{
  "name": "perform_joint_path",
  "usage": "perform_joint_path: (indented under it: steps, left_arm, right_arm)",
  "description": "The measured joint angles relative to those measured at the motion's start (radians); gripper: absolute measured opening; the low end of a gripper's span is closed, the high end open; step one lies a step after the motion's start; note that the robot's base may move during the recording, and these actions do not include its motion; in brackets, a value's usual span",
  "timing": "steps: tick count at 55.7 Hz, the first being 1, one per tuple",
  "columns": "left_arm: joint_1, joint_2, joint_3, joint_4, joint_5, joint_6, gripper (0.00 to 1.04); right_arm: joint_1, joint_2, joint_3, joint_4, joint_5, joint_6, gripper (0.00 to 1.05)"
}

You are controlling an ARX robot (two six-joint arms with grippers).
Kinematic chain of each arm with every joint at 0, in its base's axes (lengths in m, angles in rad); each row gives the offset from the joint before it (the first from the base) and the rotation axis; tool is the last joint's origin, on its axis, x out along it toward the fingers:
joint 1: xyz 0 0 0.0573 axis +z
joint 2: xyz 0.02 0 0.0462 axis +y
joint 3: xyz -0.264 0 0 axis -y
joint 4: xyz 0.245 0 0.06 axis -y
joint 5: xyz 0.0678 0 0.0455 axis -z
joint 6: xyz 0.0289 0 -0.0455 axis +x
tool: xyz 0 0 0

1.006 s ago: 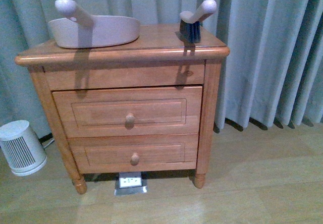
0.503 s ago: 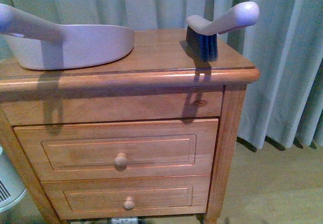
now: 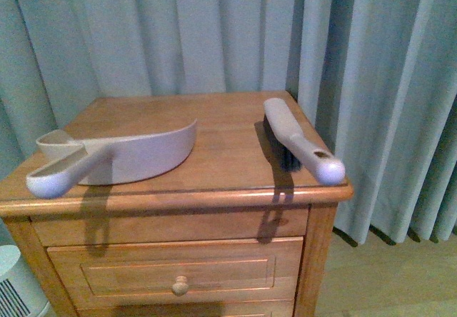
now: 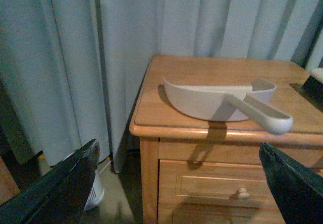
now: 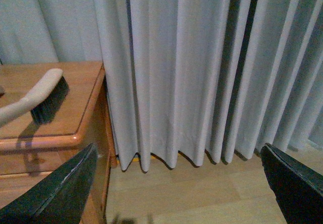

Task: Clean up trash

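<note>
The scoop of the dustpan is far too wide for my left gripper's fingers, so I will take hold of the dustpan by its narrow handle next.
No wad of white paper trash shows in any view. A pinkish-beige dustpan lies on the left of the wooden nightstand top, handle toward me; it also shows in the left wrist view. A matching hand brush with dark bristles lies on the right side; it also shows in the right wrist view. My left gripper is open and empty, low in front of the nightstand's left corner. My right gripper is open and empty, off the nightstand's right side. Neither arm shows in the front view.
Grey-blue curtains hang behind and to the right of the nightstand. Drawers with round knobs face me. A white ribbed heater stands on the floor at the left. Wooden floor lies to the right.
The front view has risen and come closer: from the whole nightstand front to looking down on its top. The dustpan and brush have not moved on the top.
</note>
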Motion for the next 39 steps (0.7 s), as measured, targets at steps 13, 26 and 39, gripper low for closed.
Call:
perform_joint_path:
  steps: [13,26,39]
  left_arm:
    - [-0.002,0.546,0.245,0.096,-0.037,-0.18,0.97]
    - [-0.188,1.197,0.696,-0.078,-0.152,-0.114,0.97]
    - [-0.283,1.432,0.873,-0.167,-0.208,-0.177,0.97]
  right_arm:
    - [0.0,0.0,0.0,0.0,0.0,0.0,0.97]
    - [0.0,0.0,0.0,0.0,0.0,0.0,0.97]
    - [0.0,0.0,0.0,0.0,0.0,0.0,0.97]
